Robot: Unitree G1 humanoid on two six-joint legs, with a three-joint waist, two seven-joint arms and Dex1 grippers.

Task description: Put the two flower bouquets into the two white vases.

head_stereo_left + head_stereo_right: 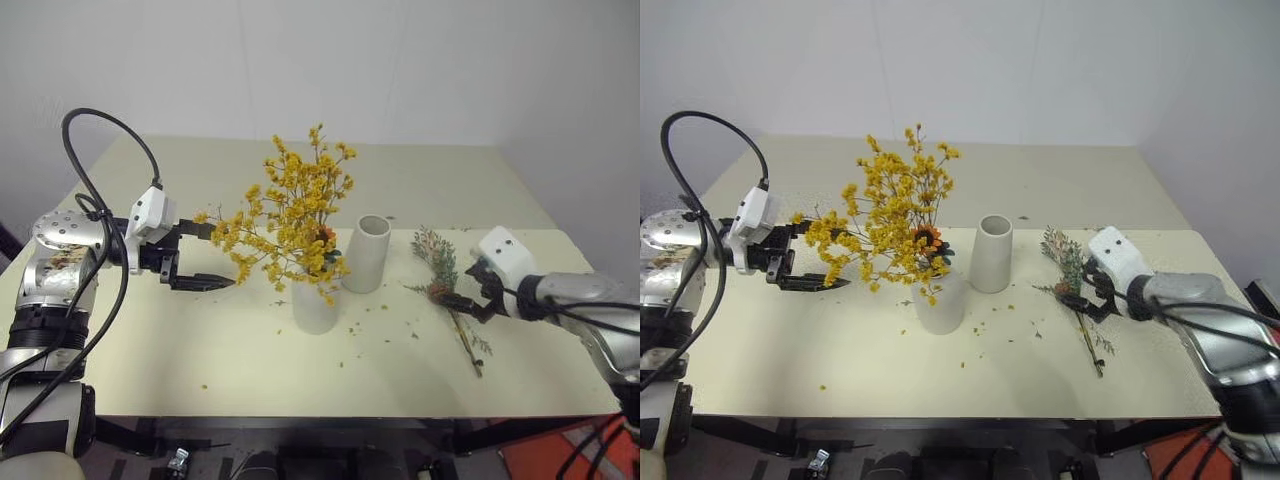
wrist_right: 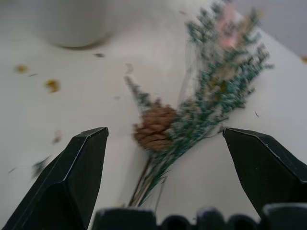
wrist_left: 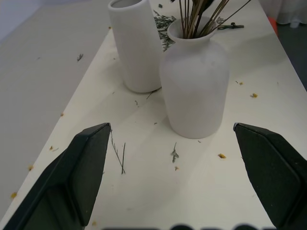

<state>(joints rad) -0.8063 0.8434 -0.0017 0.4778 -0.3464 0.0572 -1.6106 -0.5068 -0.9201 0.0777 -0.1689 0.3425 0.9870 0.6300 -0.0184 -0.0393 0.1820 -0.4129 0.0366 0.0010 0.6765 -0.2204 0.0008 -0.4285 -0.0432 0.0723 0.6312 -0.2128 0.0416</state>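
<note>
I should next pick up the grey-green sprig with my right gripper by its stems below the pinecone. Then I can put the bouquet into the empty cylinder vase.
The bushy yellow bouquet stands with its stems in the short rounded white vase at the table's middle. Just right of it is the taller cylinder vase, with nothing in it. My left gripper hovers open to the left of the yellow flowers, pointing at the short vase. The grey-green sprig with its brown pinecone lies flat on the table at the right. My right gripper is open just over the sprig, its fingers either side of the pinecone and stems.
Yellow crumbs and twig bits are scattered on the cream table around the vases. A white wall rises behind the table's far edge. The table's right edge is close behind my right arm.
</note>
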